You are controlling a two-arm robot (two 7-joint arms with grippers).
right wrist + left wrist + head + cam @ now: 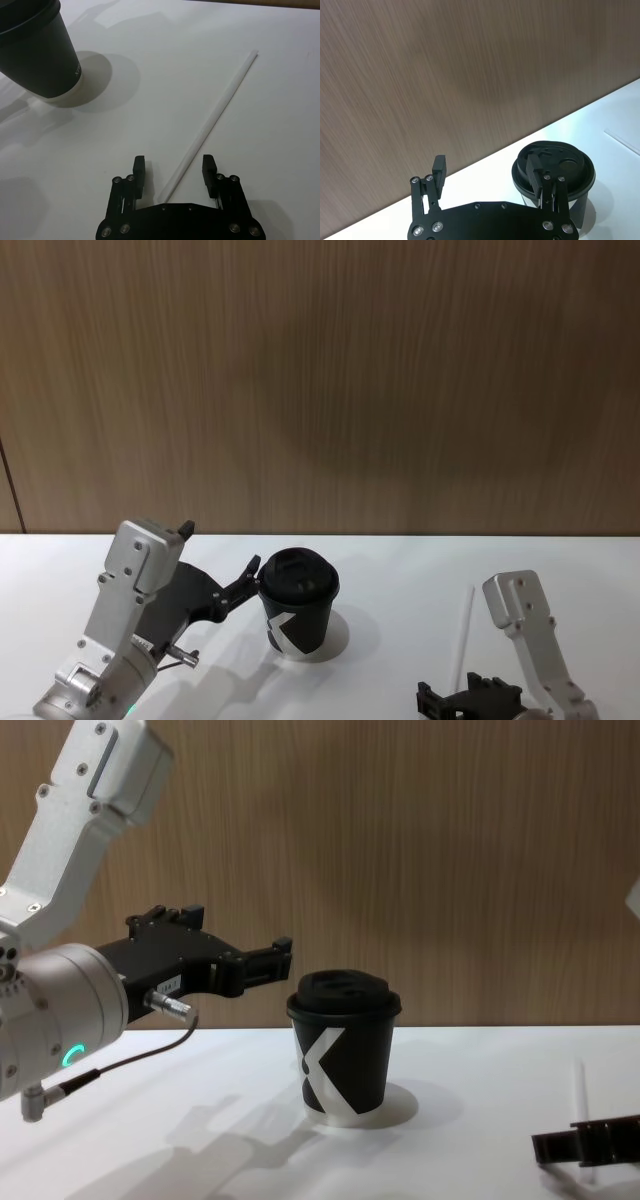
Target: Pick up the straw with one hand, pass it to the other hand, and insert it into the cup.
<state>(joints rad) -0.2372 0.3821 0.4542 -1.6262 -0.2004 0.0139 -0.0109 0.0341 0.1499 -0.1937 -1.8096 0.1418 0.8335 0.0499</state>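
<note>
My right gripper grabs one end (455, 680) of the straw next, so the straw's other end (470, 590) stays free for the handover.
The black cup (298, 615) with a black lid and a white K mark stands upright at the table's middle; the chest view shows the cup (345, 1050) from the side. The thin white straw (464, 635) lies flat on the table to its right. My right gripper (174, 167), plain black, is open and low over the table, its fingers straddling the near end of the straw (215, 117). My left gripper (488, 172), the one with the silver wrist and green ring (68, 1055), is open and empty, hovering beside the left of the lid (560, 167).
A wood-panel wall (320, 380) rises behind the white table (420, 570). A thin dark cable (140, 1055) hangs under the left wrist. Bare tabletop lies between the cup and the straw and to the straw's right.
</note>
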